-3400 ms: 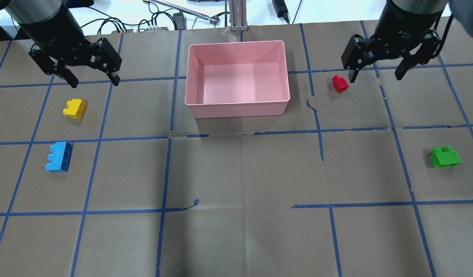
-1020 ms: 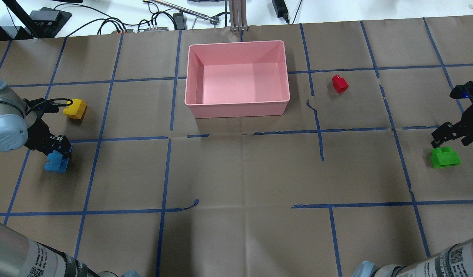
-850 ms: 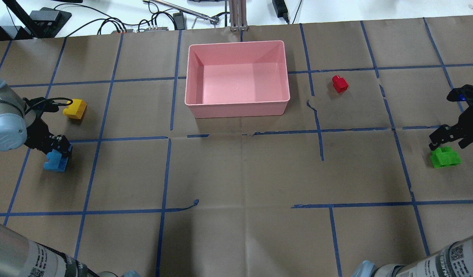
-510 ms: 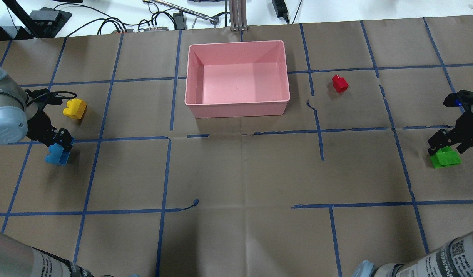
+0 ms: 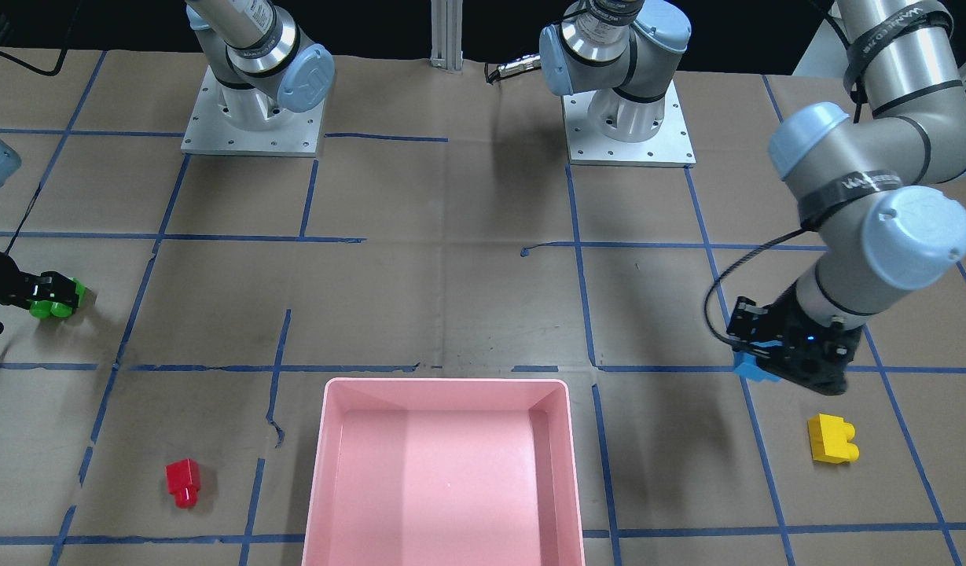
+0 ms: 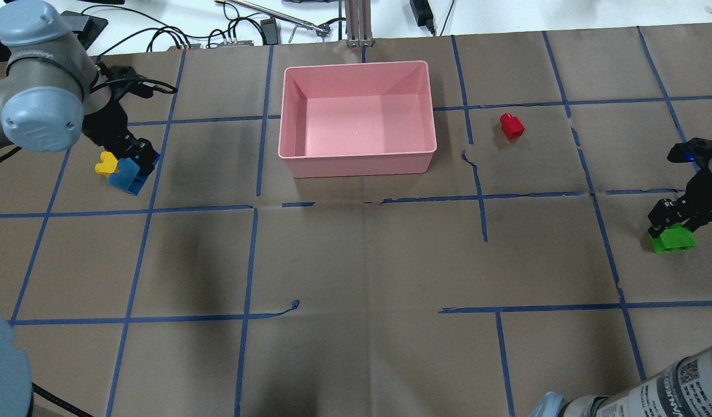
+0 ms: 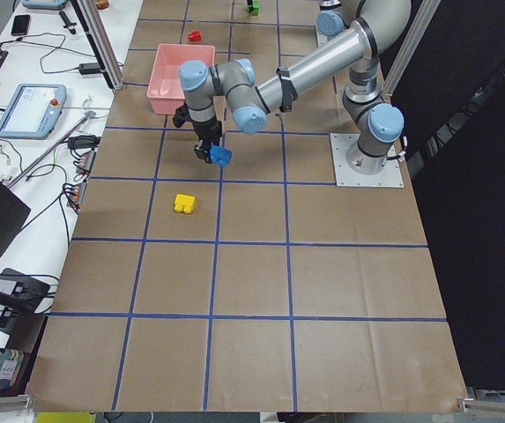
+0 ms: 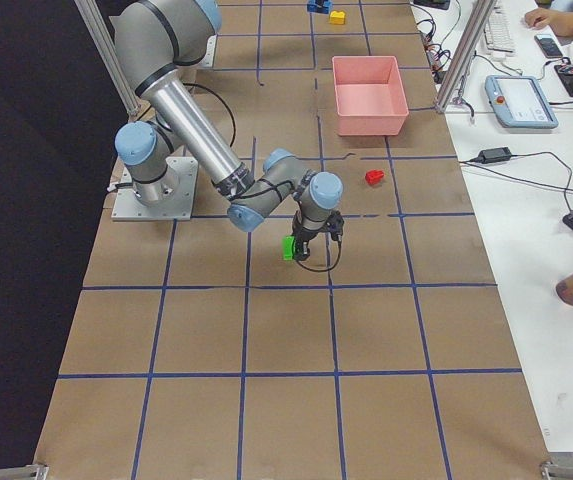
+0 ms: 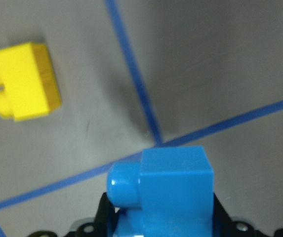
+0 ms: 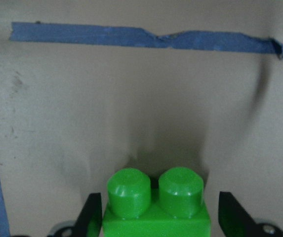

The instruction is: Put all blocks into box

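Note:
My right gripper should next grab the green block below its studs and put it into the pink box (image 5: 442, 472).
My left gripper (image 6: 131, 167) is shut on the blue block (image 6: 127, 177) and holds it in the air just right of the yellow block (image 6: 104, 165), which lies on the table. The left wrist view shows the blue block (image 9: 166, 192) between the jaws and the yellow block (image 9: 22, 81) below. My right gripper (image 6: 677, 223) is low at the table's right edge, open, its fingers straddling the green block (image 10: 156, 207). The red block (image 6: 511, 126) lies right of the pink box (image 6: 356, 156), which holds nothing.
The table is brown paper with a blue tape grid. Cables and gear lie beyond its far edge (image 6: 240, 35). The two arm bases (image 5: 251, 118) stand on the robot's side.
My left gripper has lifted the blue block and carried it away from the robot, to beside the yellow block. My right gripper has sunk lower over the green block.

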